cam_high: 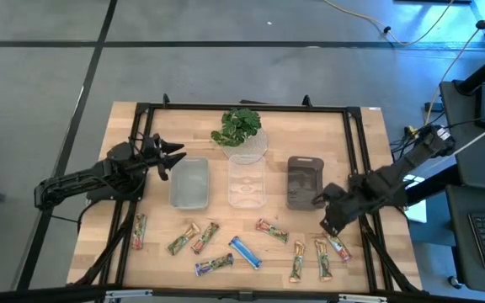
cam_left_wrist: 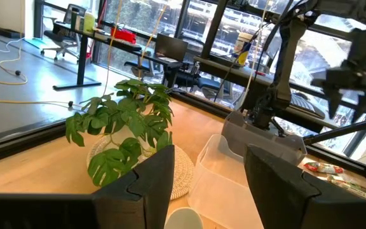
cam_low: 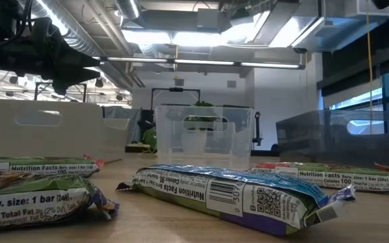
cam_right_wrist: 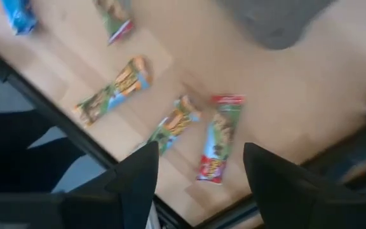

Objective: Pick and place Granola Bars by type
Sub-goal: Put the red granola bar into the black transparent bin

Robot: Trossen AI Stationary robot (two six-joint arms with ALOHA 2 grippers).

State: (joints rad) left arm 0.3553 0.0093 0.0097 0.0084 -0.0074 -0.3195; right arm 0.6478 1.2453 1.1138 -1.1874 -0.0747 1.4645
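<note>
My right gripper grabs the red-green bar by its wrapper near the logo end (cam_high: 343,252) next, to sort it into the dark grey bin (cam_high: 305,181).
Several wrapped granola bars lie flat along the table's near edge: a red-green one (cam_high: 139,231), two green-brown ones (cam_high: 183,239), a green-brown one (cam_high: 214,265) with blue ends, a blue one (cam_high: 245,252), another red-green one (cam_high: 271,230) and three at the near right (cam_high: 322,257). My right gripper (cam_high: 331,219) hovers open above those three. In its wrist view (cam_right_wrist: 199,184) a red-green bar (cam_right_wrist: 218,137) and a green-brown bar (cam_right_wrist: 173,124) lie below the fingers. My left gripper (cam_high: 171,158) is open and raised by the whitish bin's far left corner (cam_left_wrist: 208,184).
Three bins stand in a row mid-table: whitish (cam_high: 189,183), clear (cam_high: 247,181) and dark grey (cam_high: 303,181). A potted plant (cam_high: 241,130) on a woven mat sits behind them. A black frame (cam_high: 356,151) borders the table. Bare wood lies between the bins and the bars.
</note>
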